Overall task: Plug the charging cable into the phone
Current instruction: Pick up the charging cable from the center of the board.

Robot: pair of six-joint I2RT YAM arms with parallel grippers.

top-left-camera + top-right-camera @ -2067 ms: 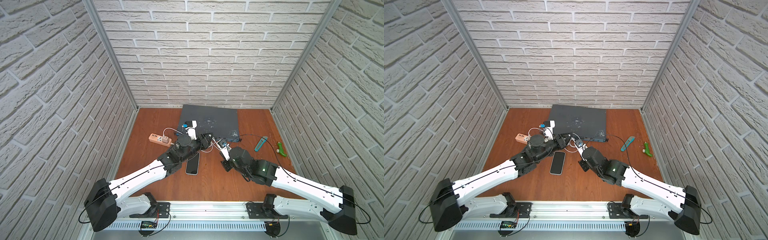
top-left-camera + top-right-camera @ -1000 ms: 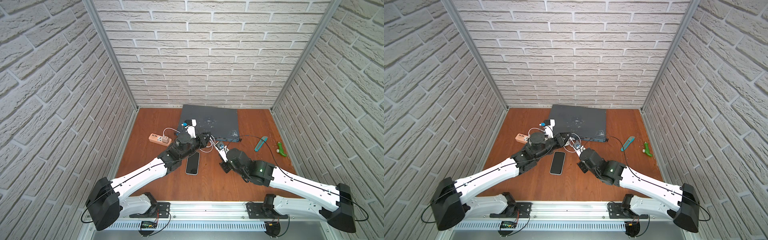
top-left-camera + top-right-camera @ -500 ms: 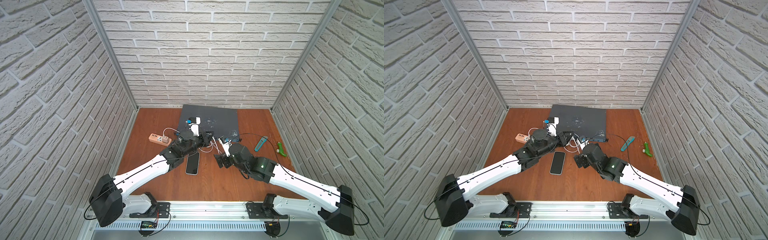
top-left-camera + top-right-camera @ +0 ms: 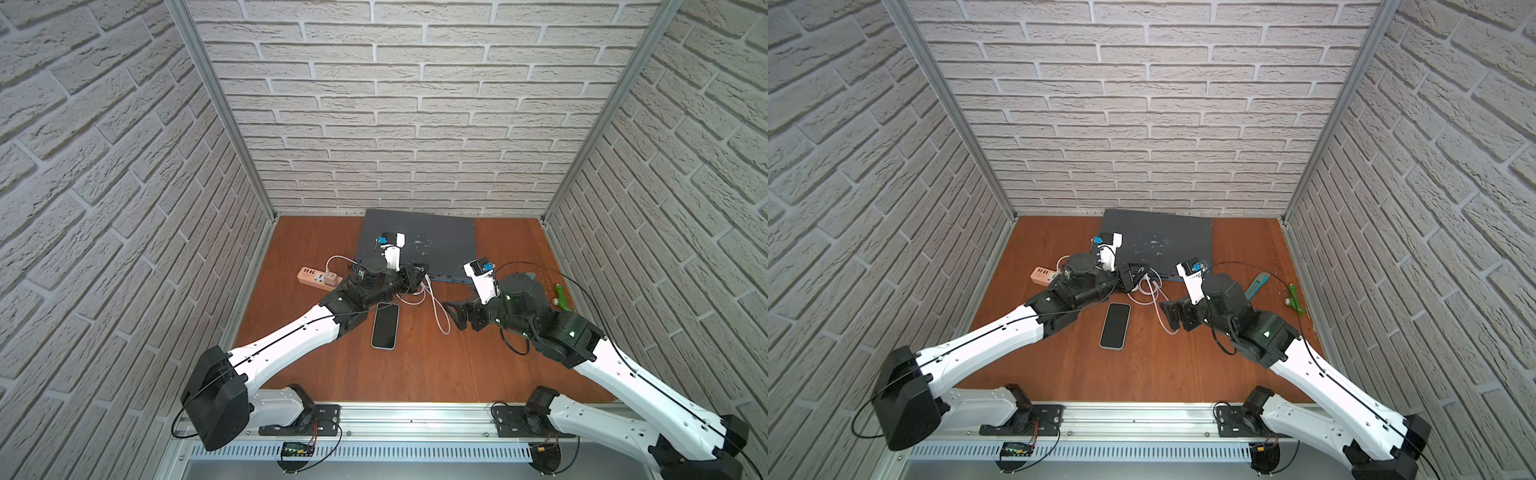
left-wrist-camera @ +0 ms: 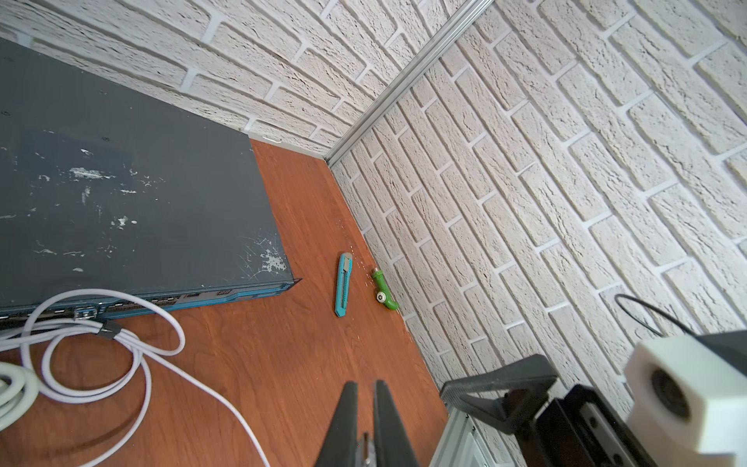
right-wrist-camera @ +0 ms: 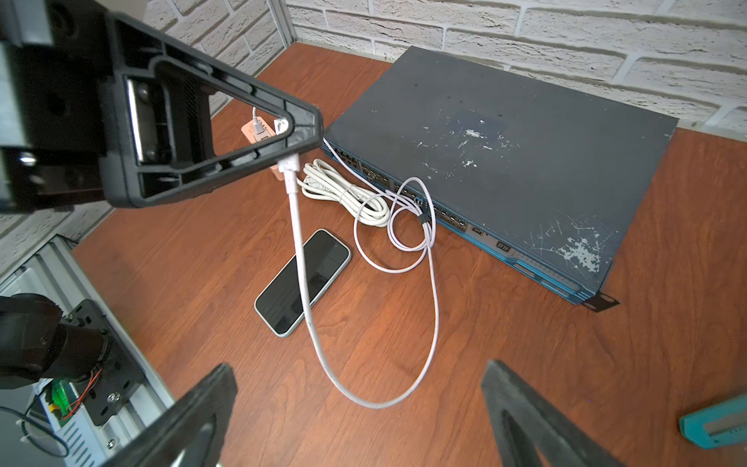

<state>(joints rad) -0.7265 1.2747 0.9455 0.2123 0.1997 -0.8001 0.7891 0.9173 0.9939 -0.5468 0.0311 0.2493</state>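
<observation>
My right gripper is to grip the charging cable [image 6: 300,242] just behind its plug next, so the metal tip stays free to go into the phone.
The phone [image 4: 385,326] [image 4: 1115,325] lies flat and screen up on the wooden table, just ahead of the left arm. My left gripper [image 4: 419,277] [image 4: 1139,273] [image 5: 366,384] hangs above the table near the grey box's front edge, shut on the white plug [image 6: 289,165] of the charging cable [image 6: 300,242]. The plug's metal tip shows between the fingers. The cable droops from there in a loose loop [image 4: 437,309] [image 4: 1162,312] onto the table. My right gripper [image 4: 454,316] [image 4: 1169,316] [image 6: 357,368] stands wide open right of the loop, holding nothing.
A large dark grey box [image 4: 432,245] [image 6: 505,161] lies at the back. A thick white cord bundle [image 6: 343,192] rests against its front. A pink power strip [image 4: 313,276] is at the left. A teal knife [image 4: 1256,283] and a green part [image 4: 1295,300] lie by the right wall.
My right gripper has opened, let go of the cable and drawn back to the right. The left gripper has shut on the plug and now holds it close to the box's front.
</observation>
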